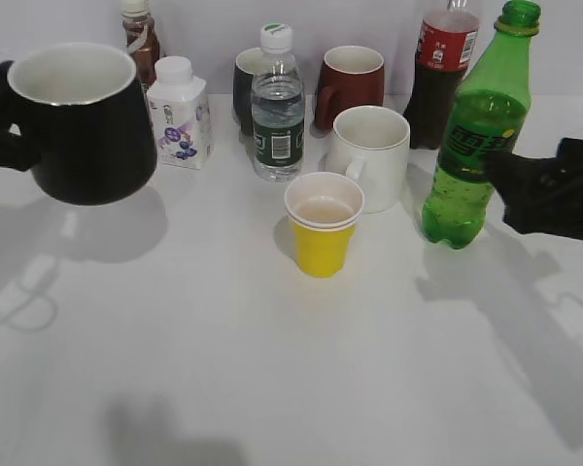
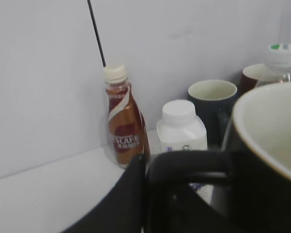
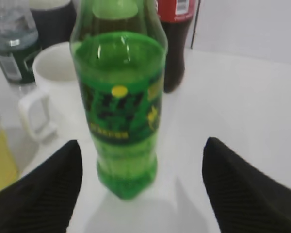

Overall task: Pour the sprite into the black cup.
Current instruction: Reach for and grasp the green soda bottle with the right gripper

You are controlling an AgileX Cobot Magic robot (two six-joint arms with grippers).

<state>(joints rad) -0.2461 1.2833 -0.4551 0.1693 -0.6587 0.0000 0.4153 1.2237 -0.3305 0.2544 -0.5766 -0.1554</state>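
Observation:
Since the sprite (image 1: pixel 489 107) still stands on the table in front of my open right gripper, my right gripper next needs to grab the sprite around the label at its middle (image 1: pixel 478 141) to pour.
The black cup (image 1: pixel 92 136), wide with a white inside, hangs above the table at the far left. My left gripper (image 1: pixel 5 126) is shut on its loop handle; the left wrist view shows the dark fingers (image 2: pixel 150 194) around the handle and the cup (image 2: pixel 269 160) at the right. The sprite (image 1: pixel 471 146), a tall green bottle, stands on the table at the right. My right gripper (image 1: pixel 525 189) is open just right of it. In the right wrist view the bottle (image 3: pixel 121 107) stands ahead, between the spread fingers (image 3: pixel 143 145), with gaps on both sides.
A yellow paper cup (image 1: pixel 321 233) and a white mug (image 1: pixel 374 155) stand mid-table, left of the sprite. Behind are a water bottle (image 1: pixel 277 107), a dark red mug (image 1: pixel 353 85), a cola bottle (image 1: pixel 442 68), a small dark mug (image 1: pixel 243 87), a white milk bottle (image 1: pixel 180 112) and a coffee bottle (image 1: pixel 141 39).

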